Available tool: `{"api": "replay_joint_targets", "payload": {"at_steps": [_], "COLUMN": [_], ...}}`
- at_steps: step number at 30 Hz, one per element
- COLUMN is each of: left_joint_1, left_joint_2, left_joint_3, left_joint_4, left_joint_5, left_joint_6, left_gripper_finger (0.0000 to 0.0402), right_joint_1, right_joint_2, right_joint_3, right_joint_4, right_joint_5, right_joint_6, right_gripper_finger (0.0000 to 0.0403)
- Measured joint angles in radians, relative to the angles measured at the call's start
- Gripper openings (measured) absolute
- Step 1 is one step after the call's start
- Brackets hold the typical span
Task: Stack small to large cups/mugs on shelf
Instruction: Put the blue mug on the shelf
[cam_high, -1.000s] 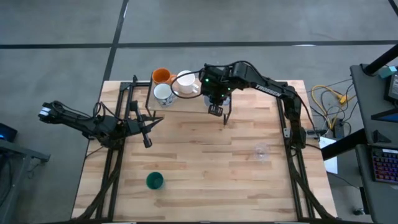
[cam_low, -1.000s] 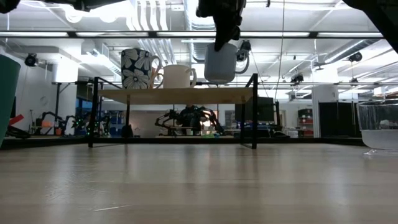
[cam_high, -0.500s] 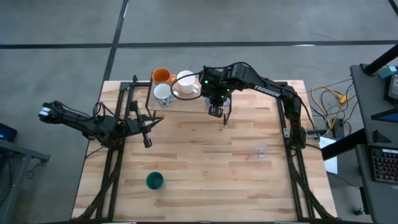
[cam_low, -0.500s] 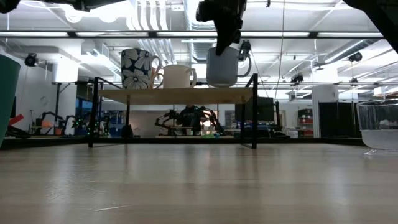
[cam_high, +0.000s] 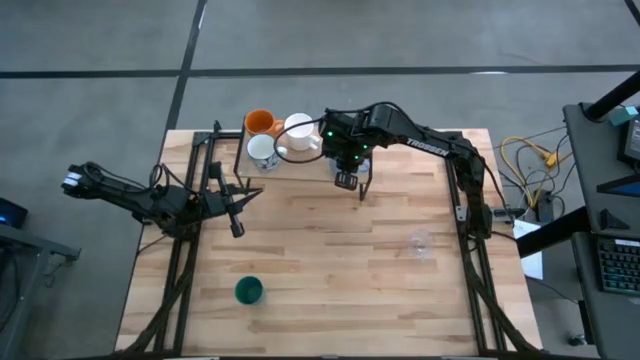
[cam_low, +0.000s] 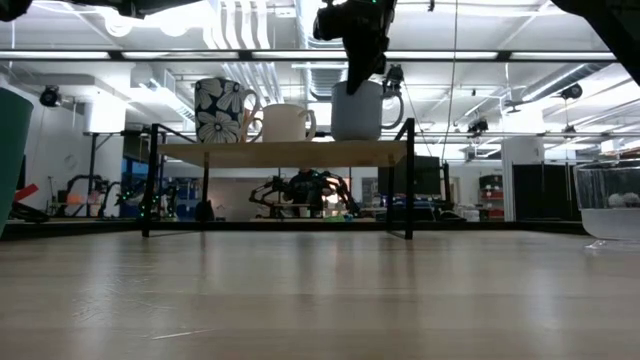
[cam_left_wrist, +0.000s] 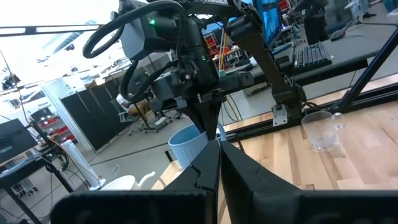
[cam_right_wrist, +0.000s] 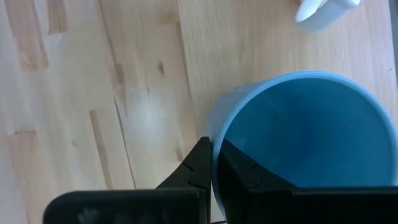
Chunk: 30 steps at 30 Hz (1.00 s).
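Observation:
I should open my right gripper now, because the light blue mug's base (cam_right_wrist: 225, 104) is inside the shelf board's edge (cam_right_wrist: 189, 81) and the mug would stay upright.
A light-wood shelf (cam_low: 280, 153) on black legs stands at the table's far side. On it are a flower-patterned white mug (cam_low: 220, 110), a plain white mug (cam_low: 287, 122) and, behind them, an orange mug (cam_high: 260, 122). My right gripper (cam_low: 358, 72) is shut on a light blue mug (cam_low: 357, 112) at the shelf's right end. The mug's base is down at the board; whether it touches, I cannot tell. My left gripper (cam_high: 237, 225) hangs shut and empty over the table's left half. A dark green cup (cam_high: 248, 291) and a clear glass (cam_high: 420, 243) stand on the table. My right gripper holds the light blue mug by its rim (cam_right_wrist: 214, 146), one finger (cam_right_wrist: 242, 177) inside the mug and the other (cam_right_wrist: 193, 174) outside, the wall pinched between them. The fingers come steeply from above. The mug stands upright under them, handle (cam_low: 398, 100) toward the shelf's right end.
The green cup sits near the table's front left, the glass toward the right edge. Black frame rails (cam_high: 180, 270) run along both table sides. Bare wood lies between shelf and front edge.
My right gripper has sunk a little with the light blue mug. The mug has stayed upright and come down from just above the shelf board to its surface.

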Motion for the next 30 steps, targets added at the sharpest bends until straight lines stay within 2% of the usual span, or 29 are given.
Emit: {"api": "replay_joint_targets", "payload": {"at_steps": [30], "left_joint_1": [0.000], "left_joint_2": [0.000], "left_joint_3": [0.000], "left_joint_4": [0.000], "left_joint_5": [0.000], "left_joint_6": [0.000], "left_gripper_finger": [0.0000], "right_joint_1": [0.000], "right_joint_2": [0.000], "right_joint_3": [-0.001], "right_joint_4": [-0.006], "right_joint_5": [0.000], "right_joint_6": [-0.014], "right_gripper_finger": [0.0009]}}
